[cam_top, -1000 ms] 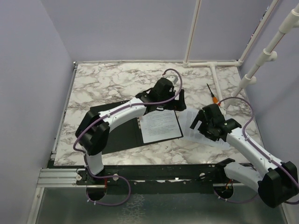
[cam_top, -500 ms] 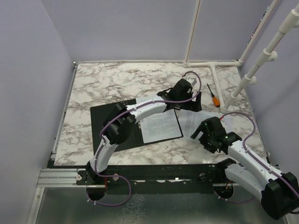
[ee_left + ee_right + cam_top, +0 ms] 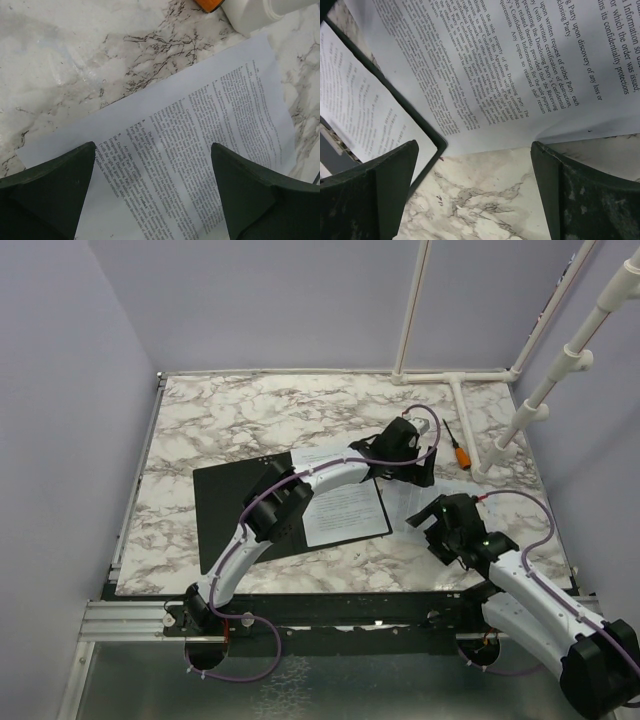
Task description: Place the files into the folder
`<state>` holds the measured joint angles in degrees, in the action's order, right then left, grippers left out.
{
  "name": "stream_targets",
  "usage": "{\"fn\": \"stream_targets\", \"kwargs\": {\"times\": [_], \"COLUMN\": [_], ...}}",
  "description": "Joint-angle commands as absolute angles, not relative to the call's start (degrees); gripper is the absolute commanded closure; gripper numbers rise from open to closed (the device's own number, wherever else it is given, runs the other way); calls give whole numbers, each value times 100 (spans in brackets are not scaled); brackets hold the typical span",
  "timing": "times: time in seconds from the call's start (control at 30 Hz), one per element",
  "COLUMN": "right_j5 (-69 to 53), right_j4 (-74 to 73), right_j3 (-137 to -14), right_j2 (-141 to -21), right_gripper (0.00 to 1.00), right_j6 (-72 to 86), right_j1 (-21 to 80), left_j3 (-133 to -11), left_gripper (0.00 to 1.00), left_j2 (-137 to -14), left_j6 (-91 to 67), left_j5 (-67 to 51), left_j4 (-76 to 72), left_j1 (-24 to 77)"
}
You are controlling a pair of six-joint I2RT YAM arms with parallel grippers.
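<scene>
The loose printed sheet has to be handed over to my left gripper by its opposite edge, so my right gripper will next grab the sheet by its near edge [image 3: 426,541] [image 3: 510,145] and leave the opposite edge free.
The folder [image 3: 230,508] lies open on the marble table, black faces up. One white printed sheet [image 3: 345,512] lies on its right half. A second printed sheet [image 3: 398,498] lies on the table just right of the folder. It fills about half of the left wrist view [image 3: 210,135], with marble beyond it. My left gripper [image 3: 408,462] hovers open and empty over that sheet's far part [image 3: 152,190]. My right gripper [image 3: 434,520] is open and empty over bare marble at the sheet's near edge [image 3: 475,195]. In the right wrist view, the loose sheet [image 3: 510,65] lies against the folder's black corner [image 3: 420,127], and the filed sheet [image 3: 360,115] lies inside the folder.
An orange-handled screwdriver [image 3: 457,447] lies right of the left gripper, and its handle shows in the left wrist view [image 3: 207,4]. A white PVC pipe frame [image 3: 455,380] stands at the back right; its foot [image 3: 255,10] is close to the sheet's far corner.
My left arm has reached right, from over the folder to over the loose sheet. My right gripper has drawn back off that sheet toward the near edge.
</scene>
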<state>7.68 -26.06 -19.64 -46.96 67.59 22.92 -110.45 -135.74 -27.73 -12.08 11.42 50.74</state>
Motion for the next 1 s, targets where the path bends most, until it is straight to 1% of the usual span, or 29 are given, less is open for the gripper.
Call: {"fn": "stream_targets", "kwargs": {"times": [0.0, 0.4, 0.73, 0.83, 0.97], "right_j5": [1150, 1736, 2036, 2138, 2371], "right_j4": [-2878, -2935, -2682, -2582, -2592], "right_j3": [-1518, -1318, -1335, -1305, -1280], "right_j2": [-4612, -4486, -4828, -4878, -4859], "right_gripper": [0, 7, 11, 14, 21], "right_j6": [7417, 8297, 8618, 8744, 8985], "right_j1": [2294, 2294, 2294, 2294, 2294], "left_j3": [-11204, -10725, -10275, -10182, -10015], "left_gripper": [1, 1, 1, 1, 1], "left_j2": [-13866, -13825, -13566, -13460, -13297], "left_j6": [-2533, -2505, -2492, -2451, -2409], "left_j5": [-1379, -1626, -1824, -1852, -1867], "left_j4": [1173, 1226, 1239, 1255, 1287], "left_j1": [5114, 5111, 5144, 5173, 5213]}}
